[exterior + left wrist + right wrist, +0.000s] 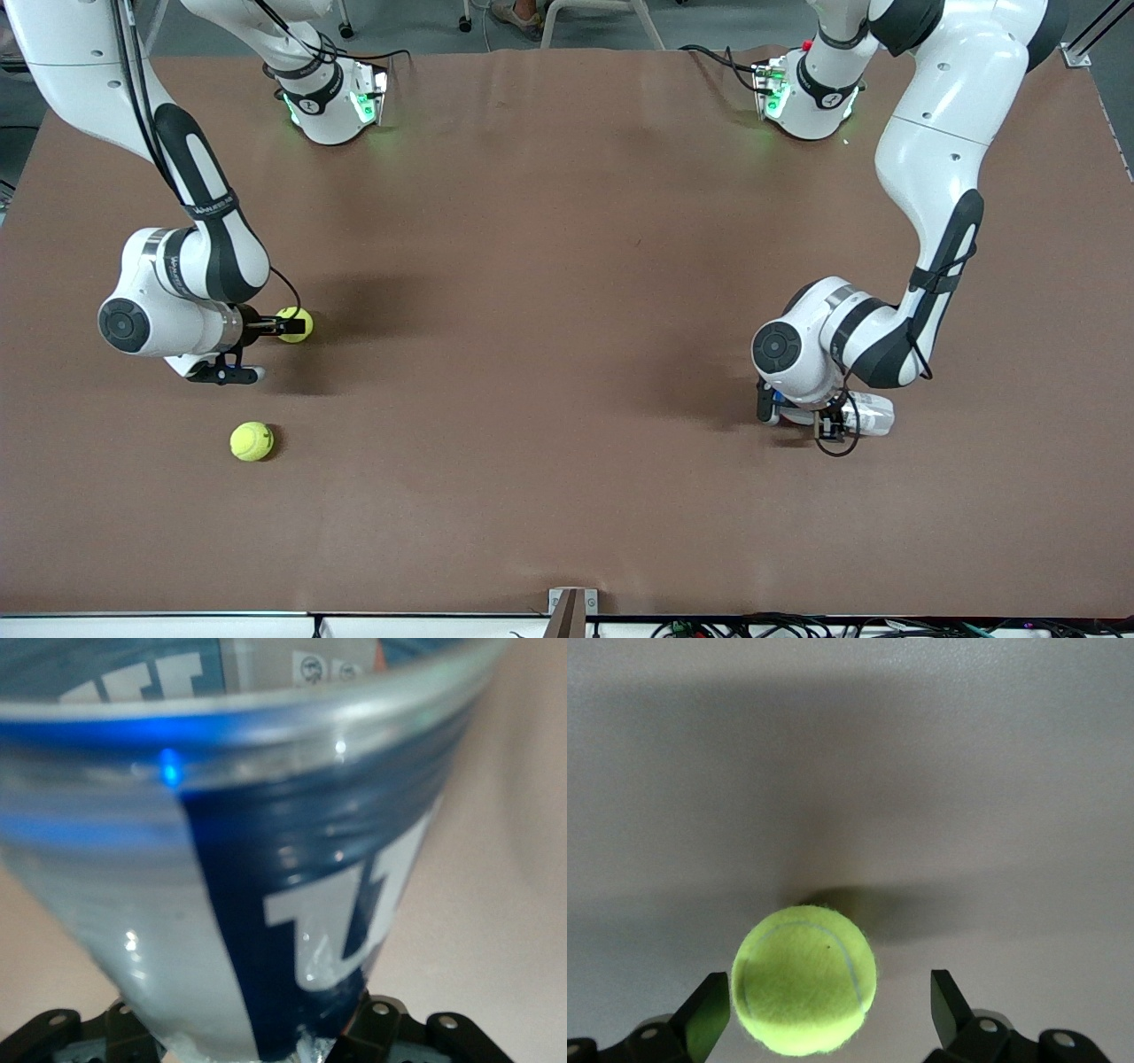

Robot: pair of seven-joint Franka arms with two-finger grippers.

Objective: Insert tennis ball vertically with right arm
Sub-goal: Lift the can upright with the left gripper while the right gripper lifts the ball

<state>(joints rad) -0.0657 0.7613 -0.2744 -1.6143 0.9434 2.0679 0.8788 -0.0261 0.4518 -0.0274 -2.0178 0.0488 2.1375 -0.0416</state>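
I need to close my right gripper now, since its fingers are on either side of the tennis ball's middle (309, 325) (804, 981) on the tabletop. Closing now would hold the ball.
A yellow-green tennis ball (299, 322) (804, 979) rests on the brown table (567, 372) toward the right arm's end. My right gripper (282, 327) (828, 1010) is low at the table and open. The ball sits between its fingers, close against one fingertip (709, 1017) and well apart from the other. A clear plastic ball can with a blue label (871, 415) (266, 868) lies low at the table toward the left arm's end. My left gripper (828, 425) (257, 1045) is shut on its end, and the can fills the left wrist view.
A second tennis ball (252, 440) lies loose on the table, nearer to the front camera than the first. Both arm bases (332, 102) (811, 93) stand along the table's edge farthest from the front camera. A small bracket (571, 611) sits at the table's edge nearest the front camera.
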